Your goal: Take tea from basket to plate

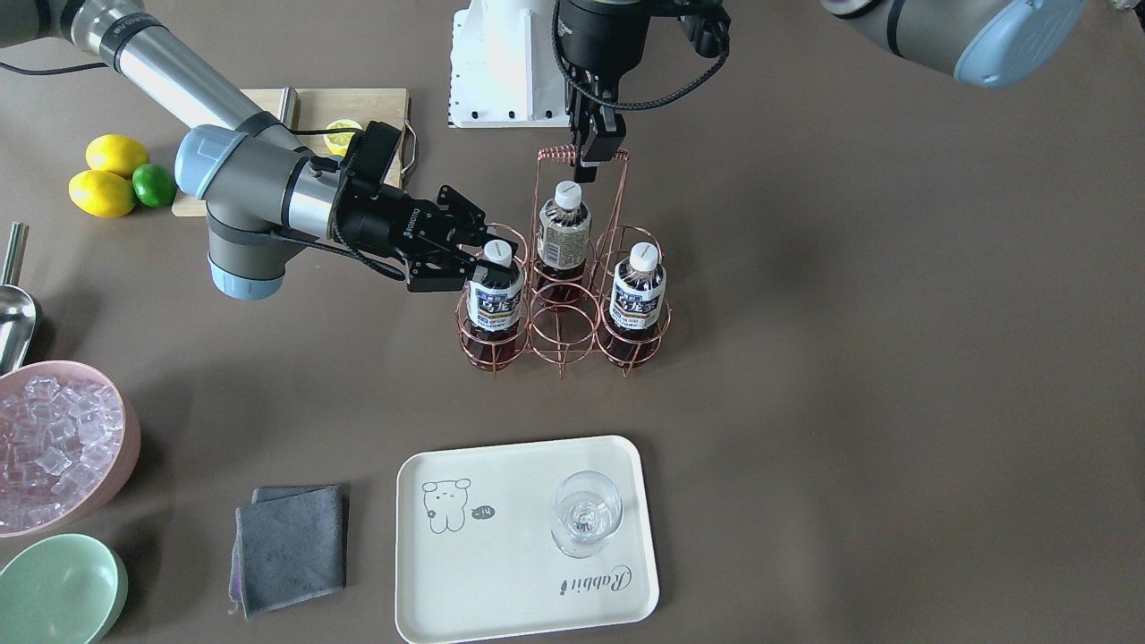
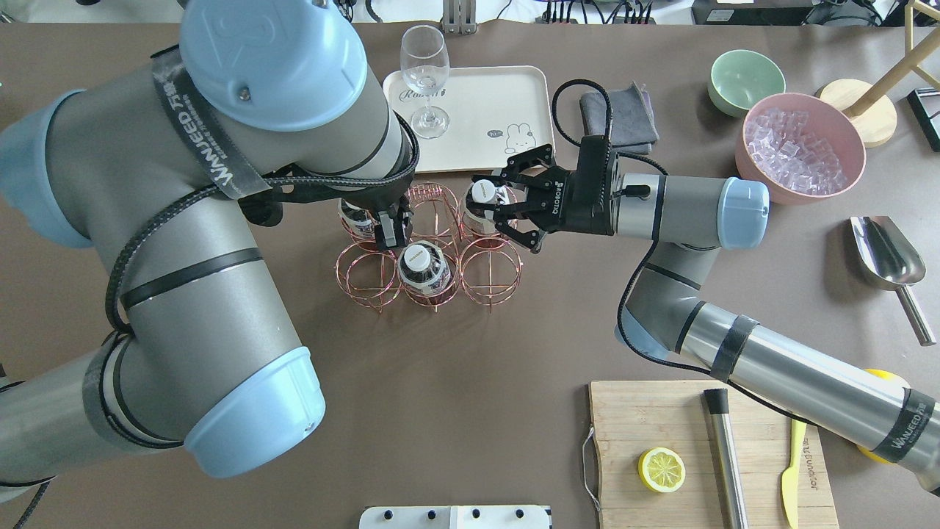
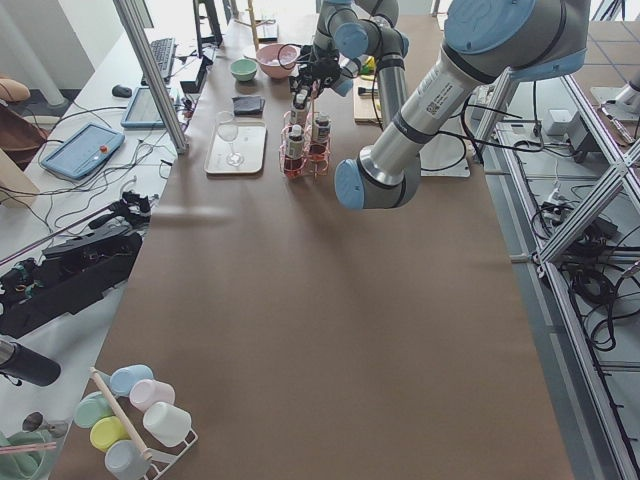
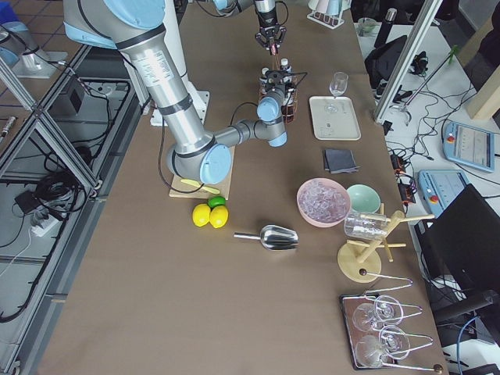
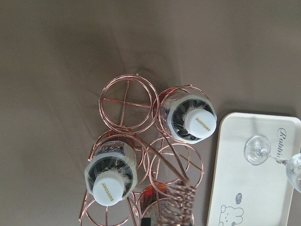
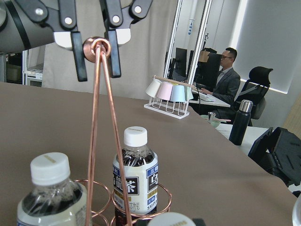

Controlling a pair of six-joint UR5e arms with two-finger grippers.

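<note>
The right gripper grabs the bottle nearest the pink bowl just below its white cap [image 1: 496, 250] next, to take tea over to the plate [image 1: 528, 537].
Three tea bottles stand in the copper wire basket [image 1: 562, 333]. My right gripper [image 1: 483, 253] reaches in level, its fingertips around one tea bottle [image 1: 495, 295], the one nearest the pink bowl, just below its white cap; overhead, that cap [image 2: 481, 192] shows between the fingers. The other two bottles [image 1: 564, 228] [image 1: 638, 286] stand untouched. My left gripper [image 1: 597, 159] hangs over the basket, shut on the coil-topped handle [image 6: 96, 47]. The cream plate [image 1: 528, 537] lies beyond the basket, apart from it.
A stemmed glass [image 1: 586, 514] stands on the plate, towards one end. A grey cloth [image 1: 291, 546], green bowl [image 1: 58, 590] and pink bowl [image 1: 125, 420] of ice sit beside the plate. Scoop [image 1: 13, 313] and lemons [image 1: 107, 174] lie to the side of the right arm, the cutting board [image 1: 358, 103] partly under it.
</note>
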